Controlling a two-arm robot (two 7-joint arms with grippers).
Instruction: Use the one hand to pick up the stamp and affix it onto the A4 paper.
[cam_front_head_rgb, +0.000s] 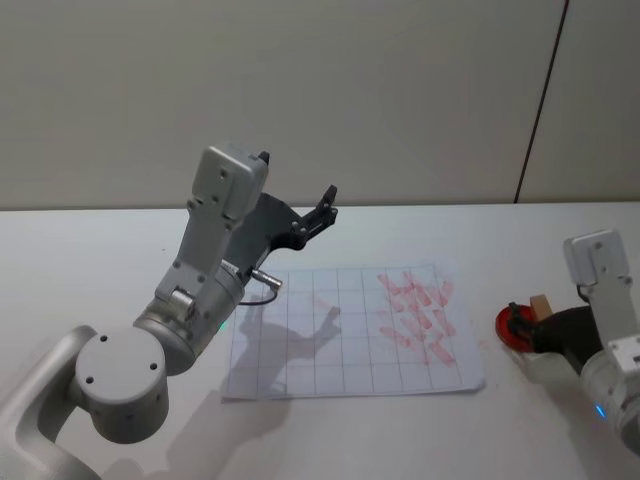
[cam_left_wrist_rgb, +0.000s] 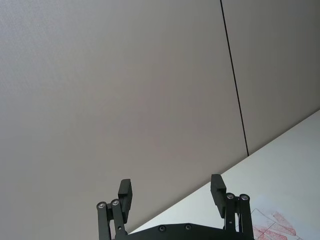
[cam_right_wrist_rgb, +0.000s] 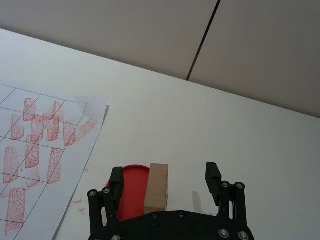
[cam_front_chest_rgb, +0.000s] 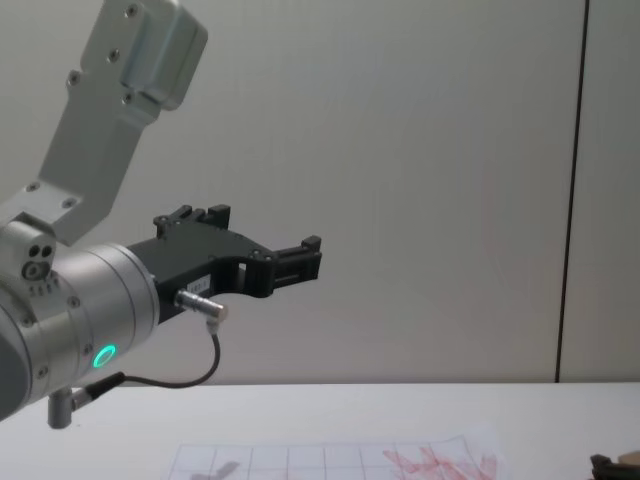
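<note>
My right gripper grabs the upper wooden sides of the stamp (cam_right_wrist_rgb: 157, 185) next, since its inked base stands on the red ink pad (cam_right_wrist_rgb: 133, 191).
The stamp (cam_right_wrist_rgb: 157, 185), a light-brown wooden block, stands upright on a round red ink pad (cam_right_wrist_rgb: 131, 192) to the right of the A4 paper (cam_front_head_rgb: 330, 345). My right gripper (cam_right_wrist_rgb: 164, 179) is open around the stamp, with a gap on each side between the block and the fingers (cam_right_wrist_rgb: 212, 176). In the head view the stamp (cam_front_head_rgb: 541, 305) and right gripper (cam_front_head_rgb: 525, 320) sit at the right side of the table. The paper's right half carries several red imprints (cam_front_head_rgb: 417, 315). My left gripper (cam_front_head_rgb: 325, 205) hangs open high above the paper's far left edge, holding nothing.
The red ink pad (cam_front_head_rgb: 512, 326) lies just off the paper's right edge on the white table (cam_front_head_rgb: 90, 260). A wall stands close behind the table's far edge. The raised left arm (cam_front_head_rgb: 205, 270) casts a shadow on the paper's left half.
</note>
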